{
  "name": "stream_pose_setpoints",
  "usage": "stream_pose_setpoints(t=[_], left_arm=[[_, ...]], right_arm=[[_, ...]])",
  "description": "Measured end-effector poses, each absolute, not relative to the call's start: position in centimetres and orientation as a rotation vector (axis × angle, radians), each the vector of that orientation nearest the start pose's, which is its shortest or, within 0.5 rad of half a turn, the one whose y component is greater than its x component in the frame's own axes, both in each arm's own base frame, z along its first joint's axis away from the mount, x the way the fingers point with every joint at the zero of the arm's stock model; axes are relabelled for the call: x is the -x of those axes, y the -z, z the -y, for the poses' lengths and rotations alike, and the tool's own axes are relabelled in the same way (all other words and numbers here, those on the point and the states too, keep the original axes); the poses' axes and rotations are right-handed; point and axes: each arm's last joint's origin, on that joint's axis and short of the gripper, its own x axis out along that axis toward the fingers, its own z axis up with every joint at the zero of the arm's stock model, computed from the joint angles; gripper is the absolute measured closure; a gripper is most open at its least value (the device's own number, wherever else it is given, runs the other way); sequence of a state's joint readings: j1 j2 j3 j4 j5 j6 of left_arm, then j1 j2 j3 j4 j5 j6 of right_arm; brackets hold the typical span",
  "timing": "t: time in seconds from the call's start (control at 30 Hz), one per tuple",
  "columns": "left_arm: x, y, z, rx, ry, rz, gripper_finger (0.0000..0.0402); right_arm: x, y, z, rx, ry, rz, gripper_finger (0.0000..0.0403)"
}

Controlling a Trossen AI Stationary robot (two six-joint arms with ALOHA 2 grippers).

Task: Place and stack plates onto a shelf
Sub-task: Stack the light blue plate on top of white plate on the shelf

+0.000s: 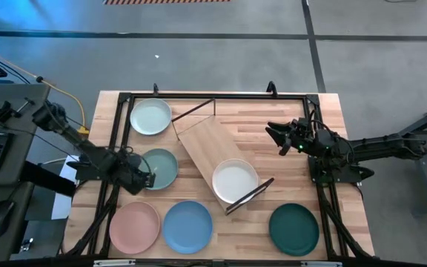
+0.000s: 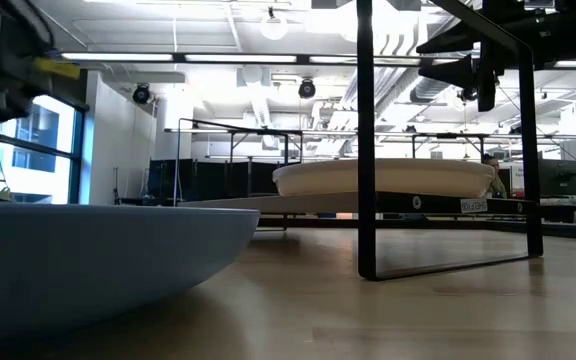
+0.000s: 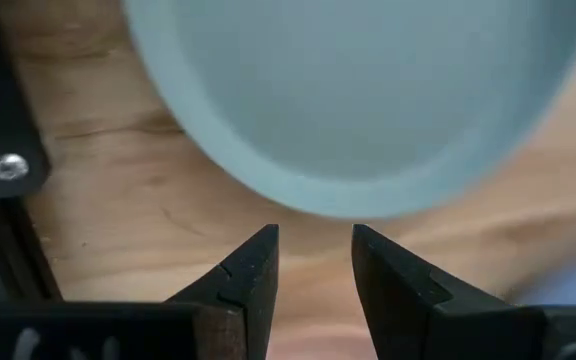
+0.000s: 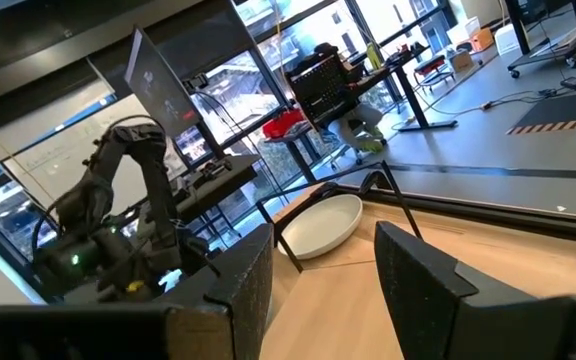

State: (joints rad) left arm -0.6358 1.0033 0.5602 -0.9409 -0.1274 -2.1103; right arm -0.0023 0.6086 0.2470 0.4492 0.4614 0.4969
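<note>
I will next grab the sage green plate by its rim (image 1: 160, 188) with my left gripper, so I can stack it on the white plate (image 1: 235, 181) on the shelf.
The shelf (image 1: 207, 144) lies slantwise mid-table, and the white plate (image 1: 235, 181) sits on its near end, also seen in the low view (image 2: 383, 177); the right wrist view (image 4: 323, 225) shows the pale mint plate beyond the shelf's far end. On the tabletop lie the pale mint plate (image 1: 150, 117), sage green plate (image 1: 161, 167), pink plate (image 1: 134, 226), light blue plate (image 1: 187, 226) and dark teal plate (image 1: 293, 228). My left gripper (image 1: 148, 179) is open and low at the sage plate's left near rim; its fingertips (image 3: 315, 250) stop just short of the rim (image 3: 348, 205). My right gripper (image 1: 279, 137) is open, raised right of the shelf.
A dark metal frame (image 1: 213, 96) runs around the tabletop's edges. The shelf's dark end rod (image 2: 366, 140) stands upright near the white plate. Bare wood (image 1: 273, 178) lies between the shelf and my right arm. A keyboard and mouse sit off the table's left side.
</note>
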Motion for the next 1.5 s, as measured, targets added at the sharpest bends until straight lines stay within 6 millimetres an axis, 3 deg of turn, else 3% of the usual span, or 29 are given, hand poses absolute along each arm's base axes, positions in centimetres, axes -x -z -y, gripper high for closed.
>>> stream_pose_setpoints(t=[0.17,1.07,1.2,1.4,1.5], left_arm=[[-11.9,-16.8,8.9,1.287,-1.166,-1.007,0.0282],[-14.5,-14.1,8.1,1.292,-1.376,-0.966,0.0285],[-14.6,-14.1,7.9,1.293,-1.384,-0.958,0.0312],[-14.6,-14.1,7.8,1.247,-1.348,-0.980,0.0388],[-14.3,-14.4,7.9,1.227,-1.328,-1.000,0.0393]], right_arm=[[-14.7,-23.2,1.3,-0.506,0.434,0.195,0.0245],[-14.7,-22.9,1.3,-0.500,0.441,0.167,0.0245],[-14.7,-22.9,1.3,-0.501,0.441,0.167,0.0245],[-14.7,-22.9,1.3,-0.501,0.441,0.167,0.0245],[-14.7,-22.9,1.3,-0.501,0.441,0.167,0.0245]])
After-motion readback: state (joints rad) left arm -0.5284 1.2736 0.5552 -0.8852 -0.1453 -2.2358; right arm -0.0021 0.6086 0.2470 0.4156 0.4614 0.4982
